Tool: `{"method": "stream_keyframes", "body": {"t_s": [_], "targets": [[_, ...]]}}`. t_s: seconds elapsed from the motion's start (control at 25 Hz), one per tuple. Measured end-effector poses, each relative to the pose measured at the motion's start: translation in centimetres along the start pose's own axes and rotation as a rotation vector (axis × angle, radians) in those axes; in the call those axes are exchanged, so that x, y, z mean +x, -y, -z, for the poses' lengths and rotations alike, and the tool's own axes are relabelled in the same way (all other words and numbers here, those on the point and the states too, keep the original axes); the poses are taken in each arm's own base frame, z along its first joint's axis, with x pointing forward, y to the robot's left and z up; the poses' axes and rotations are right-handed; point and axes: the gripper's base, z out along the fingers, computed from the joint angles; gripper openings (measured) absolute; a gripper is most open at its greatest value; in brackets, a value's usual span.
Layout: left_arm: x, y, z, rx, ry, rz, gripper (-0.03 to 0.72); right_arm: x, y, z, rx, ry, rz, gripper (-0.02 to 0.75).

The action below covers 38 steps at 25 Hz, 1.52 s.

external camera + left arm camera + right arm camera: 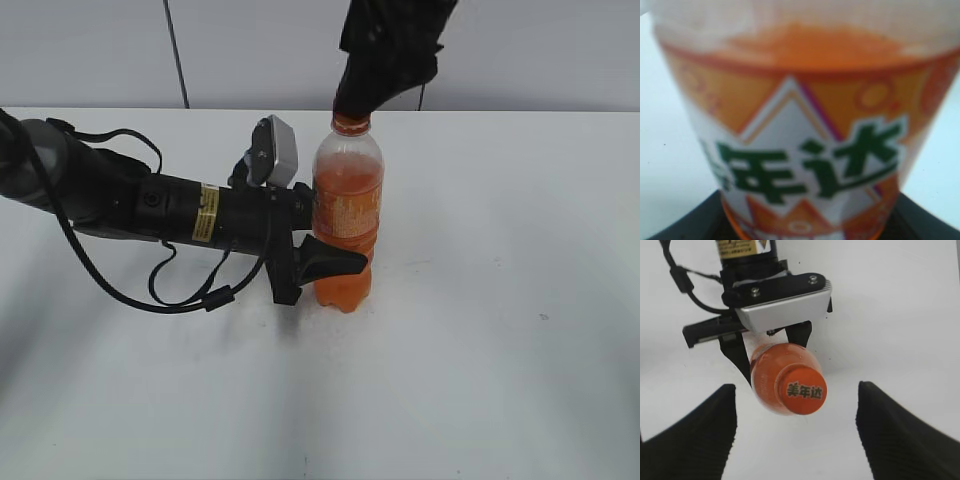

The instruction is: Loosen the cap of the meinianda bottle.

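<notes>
My right gripper takes hold of the orange cap around its printed top (pixel 351 124) next, to loosen the meinianda bottle (pixel 346 215).
The meinianda bottle (pixel 346 215) stands upright on the white table, partly filled with orange soda. My left gripper (pixel 330 245) comes in from the left and is shut on the bottle's lower waist. In the left wrist view the label (pixel 805 165) fills the frame, with dark jaw parts at the bottom corners. The orange cap (pixel 802 389) with dark print shows from above in the right wrist view. My right gripper (pixel 796 392) is open, its two black jaws wide apart on either side of the cap, not touching it. In the exterior view my right gripper (pixel 362 98) hangs over the neck and hides only the top of the cap.
The white table (pixel 500 330) stretches around the bottle. The left arm and its looping black cables (pixel 150 280) lie across the table's left half. A grey wall (pixel 540 50) stands behind.
</notes>
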Motion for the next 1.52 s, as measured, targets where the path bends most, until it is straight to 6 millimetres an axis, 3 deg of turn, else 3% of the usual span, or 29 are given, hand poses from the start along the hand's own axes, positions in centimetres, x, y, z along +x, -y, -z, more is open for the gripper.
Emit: {"method": "stream_keyframes", "body": {"t_s": [0.08, 0.28, 0.44, 0.96, 1.04, 1.2, 1.4, 1.52], "targets": [[0.0, 0.0, 0.0, -0.001, -0.001, 0.000, 0.397, -0.1, -0.2, 1.0, 0.015, 0.016, -0.175, 0.553], [0.0, 0.0, 0.0, -0.001, 0.000, 0.001, 0.397, -0.1, -0.3, 1.6, 0.016, 0.033, -0.926, 0.517], [0.0, 0.0, 0.0, -0.001, 0.000, 0.001, 0.397, 0.0, -0.1, 0.9, 0.018, 0.015, -1.088, 0.469], [0.0, 0.0, 0.0, -0.001, 0.000, 0.001, 0.397, 0.7, 0.7, -3.6, 0.019, -0.098, -1.109, 0.456], [0.0, 0.0, 0.0, -0.001, 0.000, 0.001, 0.397, 0.7, 0.8, -3.8, 0.018, -0.101, -1.106, 0.428], [0.0, 0.0, 0.0, -0.002, -0.001, 0.002, 0.397, 0.7, 0.7, -3.8, 0.013, -0.098, -1.082, 0.268], [0.0, 0.0, 0.0, -0.002, -0.001, 0.002, 0.397, 0.6, 0.7, -3.8, 0.001, -0.095, -0.895, 0.269], [0.0, 0.0, 0.0, -0.002, -0.001, 0.002, 0.397, 0.6, 0.7, -3.8, -0.013, -0.090, -0.618, 0.269]]}}
